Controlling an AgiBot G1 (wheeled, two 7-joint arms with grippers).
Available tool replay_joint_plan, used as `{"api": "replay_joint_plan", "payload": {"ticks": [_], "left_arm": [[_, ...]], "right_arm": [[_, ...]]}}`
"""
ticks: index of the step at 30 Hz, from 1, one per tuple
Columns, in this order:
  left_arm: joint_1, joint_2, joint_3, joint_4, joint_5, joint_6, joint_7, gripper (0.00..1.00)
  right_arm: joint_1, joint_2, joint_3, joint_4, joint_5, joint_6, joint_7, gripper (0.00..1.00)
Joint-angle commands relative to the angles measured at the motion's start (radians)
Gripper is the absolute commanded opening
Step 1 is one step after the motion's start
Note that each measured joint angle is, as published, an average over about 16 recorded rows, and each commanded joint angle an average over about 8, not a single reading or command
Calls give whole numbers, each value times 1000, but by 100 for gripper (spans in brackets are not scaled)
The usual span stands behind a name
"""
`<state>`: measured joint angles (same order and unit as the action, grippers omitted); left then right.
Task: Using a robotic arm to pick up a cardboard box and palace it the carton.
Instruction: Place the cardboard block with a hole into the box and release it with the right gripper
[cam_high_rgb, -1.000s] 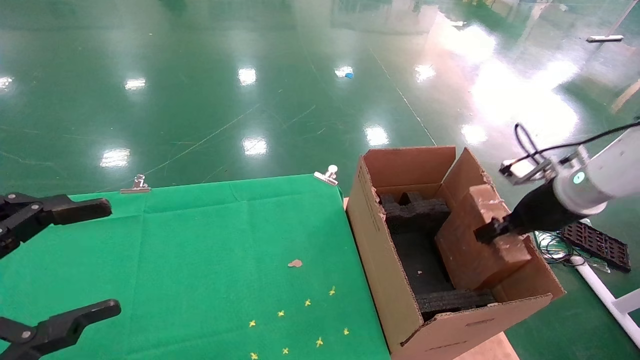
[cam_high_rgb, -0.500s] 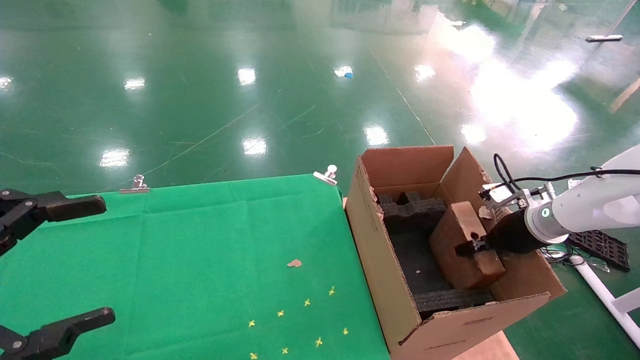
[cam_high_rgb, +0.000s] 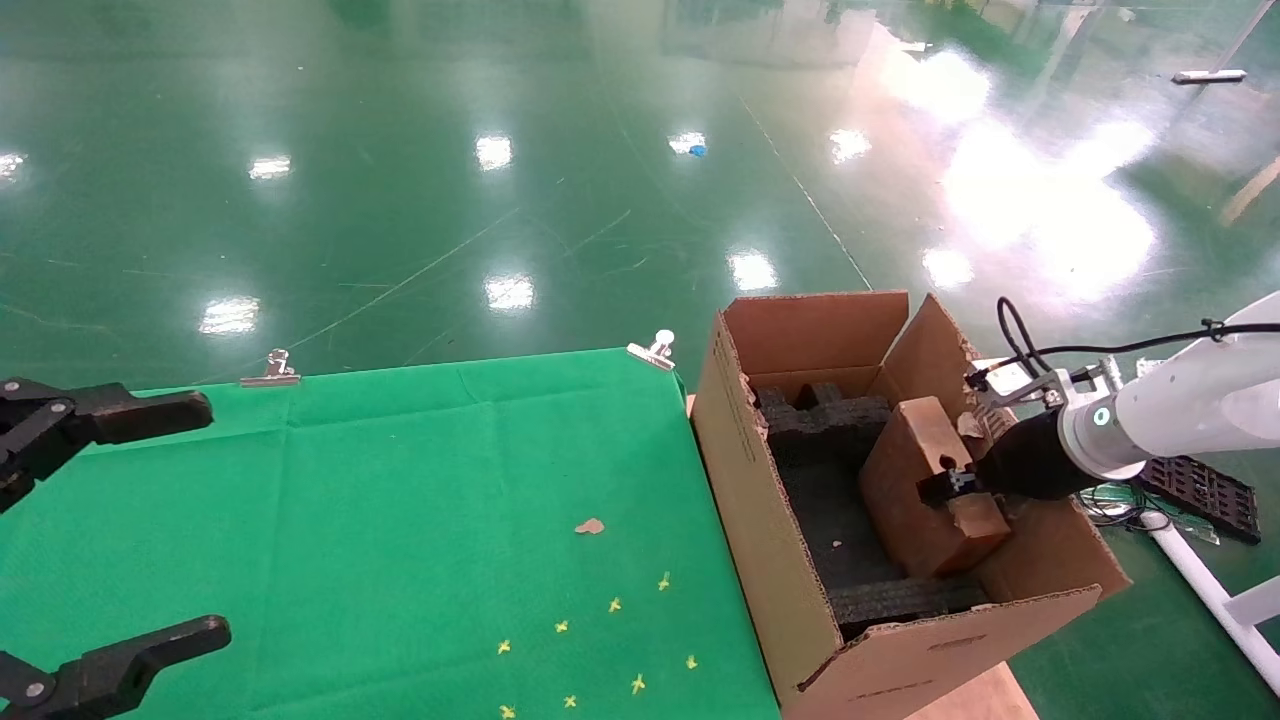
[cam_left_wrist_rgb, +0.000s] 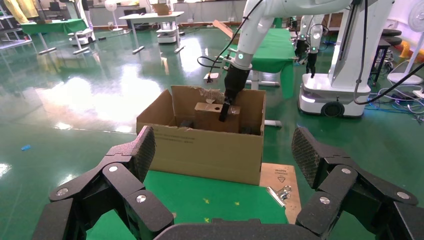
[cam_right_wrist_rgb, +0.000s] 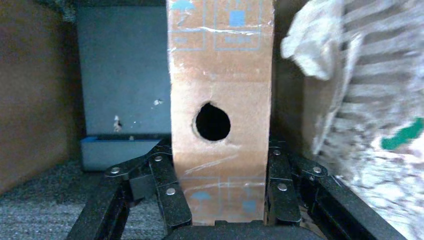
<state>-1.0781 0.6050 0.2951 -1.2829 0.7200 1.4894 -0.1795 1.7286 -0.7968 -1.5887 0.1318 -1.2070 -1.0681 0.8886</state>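
The cardboard box leaves my right gripper now, ready for release, since the cardboard box's lower edge (cam_high_rgb: 902, 542) sits in the gap beside the black foam.
The large brown carton (cam_high_rgb: 760, 520) stands with its flaps up beside the right edge of the green table; black foam blocks (cam_high_rgb: 830, 420) lie inside it. The thin cardboard box (cam_high_rgb: 915, 490) stands on edge inside the carton, leaning near the right wall. My right gripper (cam_high_rgb: 950, 487), on the white robotic arm (cam_high_rgb: 1180, 410), is shut on the box's narrow side. The right wrist view shows its fingers (cam_right_wrist_rgb: 170, 185) pressed to both faces of the cardboard box (cam_right_wrist_rgb: 220, 75), below the round hole. My left gripper (cam_high_rgb: 210, 520) hangs open over the table's left side.
The green cloth table (cam_high_rgb: 400, 480) carries a small brown scrap (cam_high_rgb: 590, 526) and several yellow marks. Metal clips (cam_high_rgb: 272, 372) hold the cloth at its far edge. A black grid tray (cam_high_rgb: 1190, 485) and a white pipe lie on the floor right of the carton.
One second ago the box was held higher in the carton; my right gripper has brought it down inside. In the last half second it barely shifted. The left gripper stays put.
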Motion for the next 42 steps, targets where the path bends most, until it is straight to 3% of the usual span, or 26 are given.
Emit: {"api": "replay_joint_plan", "payload": {"ticks": [1,15,25,31,37,42], "left_arm": [[0,0,0,0,0,0,0,100],[0,0,1,0,-1,0,0,100],[0,-1,1,0,-1,-1,1,100],[0,-1,2,0,-1,-1,1,100],[0,-1,2,0,-1,-1,1,100],[-1,-1,2,1,-2,-1,1,100]], "right_arm": [[6,-4,-3,-11,-4,-4,-4,100],[56,-22,-2,-42,-7,-31,-35,100],[307,10,18,27,-1,-96,-154,100],[432,50,29,86,-4,-82,-220,100],[469,71,51,128,2,-69,-244,100],[410,81,125,191,29,-87,-271,100]]}}
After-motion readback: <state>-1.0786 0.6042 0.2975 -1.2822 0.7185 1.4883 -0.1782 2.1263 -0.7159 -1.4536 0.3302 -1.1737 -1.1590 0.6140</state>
